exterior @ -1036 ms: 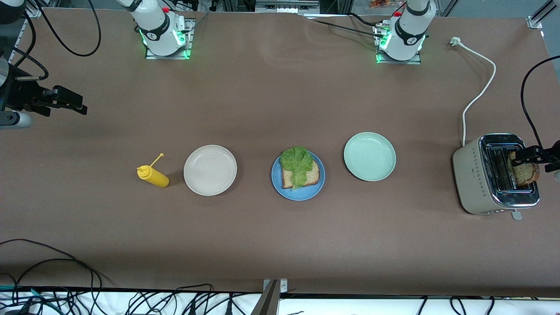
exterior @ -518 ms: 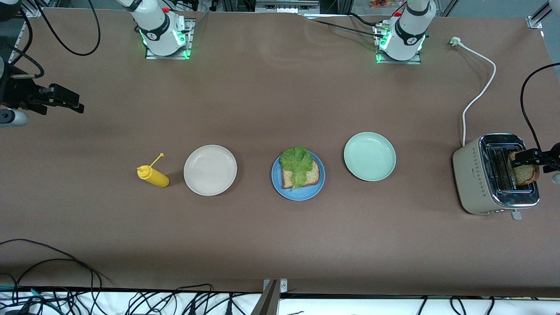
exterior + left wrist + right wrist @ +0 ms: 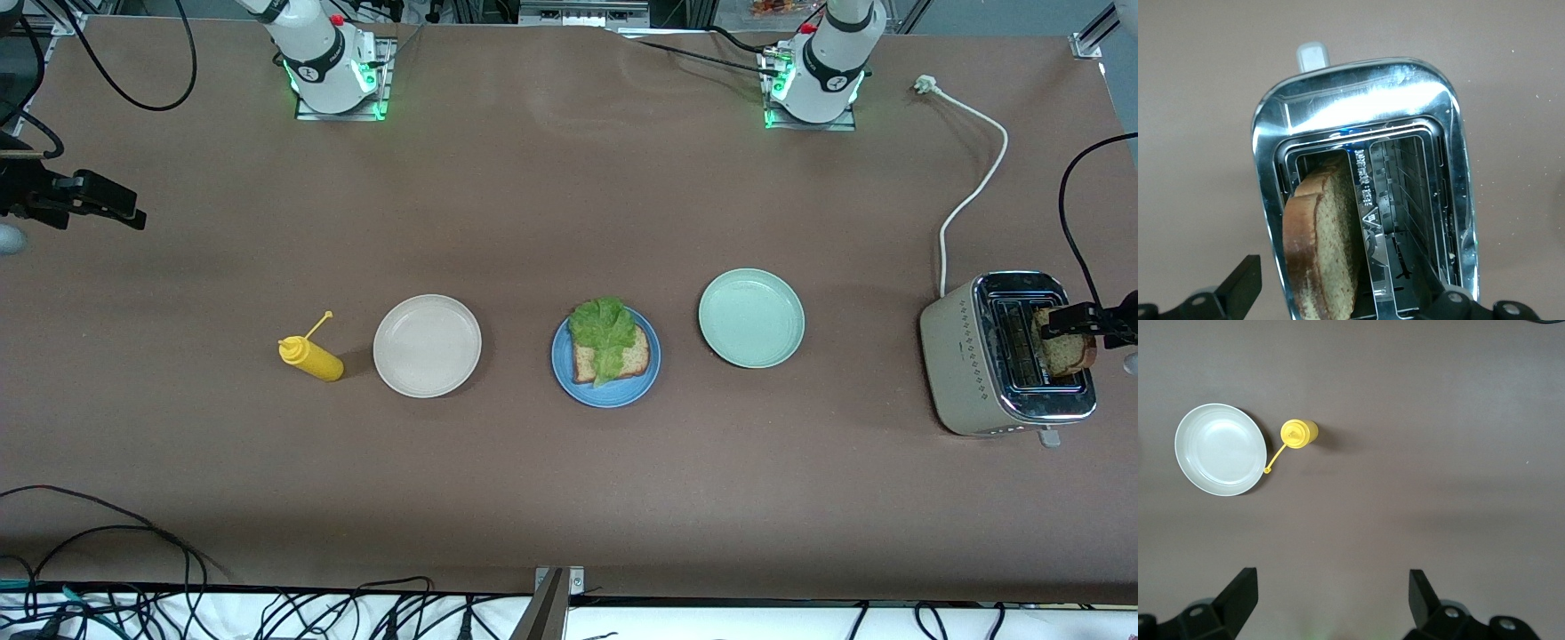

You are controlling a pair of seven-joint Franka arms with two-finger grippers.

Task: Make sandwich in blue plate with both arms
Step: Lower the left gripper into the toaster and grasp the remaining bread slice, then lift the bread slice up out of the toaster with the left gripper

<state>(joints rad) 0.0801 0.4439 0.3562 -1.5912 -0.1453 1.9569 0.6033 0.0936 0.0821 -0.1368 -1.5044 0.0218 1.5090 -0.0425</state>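
My left gripper should close on the slice now. My fingers reach down level with the standing slice's upper part (image 3: pixel 1067 352) (image 3: pixel 1318 253), one on each side.
The blue plate (image 3: pixel 645 382) lies mid-table and carries one bread slice (image 3: pixel 633 359) with a green lettuce leaf (image 3: pixel 605 333) on top. A second bread slice (image 3: pixel 1067 354) (image 3: pixel 1321 247) stands upright in the outer slot of the toaster (image 3: pixel 965 356) (image 3: pixel 1358 87) at the left arm's end of the table. My left gripper (image 3: pixel 1069 324) (image 3: pixel 1338 283) hangs open over that slot, one finger on each side of the slice, not touching it. My right gripper (image 3: pixel 124 212) (image 3: pixel 1331 580) hangs open and empty over bare table at the right arm's end.
A beige plate (image 3: pixel 427 345) (image 3: pixel 1219 449) and a yellow squeeze bottle (image 3: pixel 310 356) (image 3: pixel 1298 433) lie toward the right arm's end. A pale green plate (image 3: pixel 751 318) sits between the blue plate and the toaster. The toaster's white cord (image 3: pixel 973 191) trails toward the left arm's base.
My right gripper has drifted toward the right arm's end of the table, still open and empty. The left gripper has barely shifted over the toaster slot.
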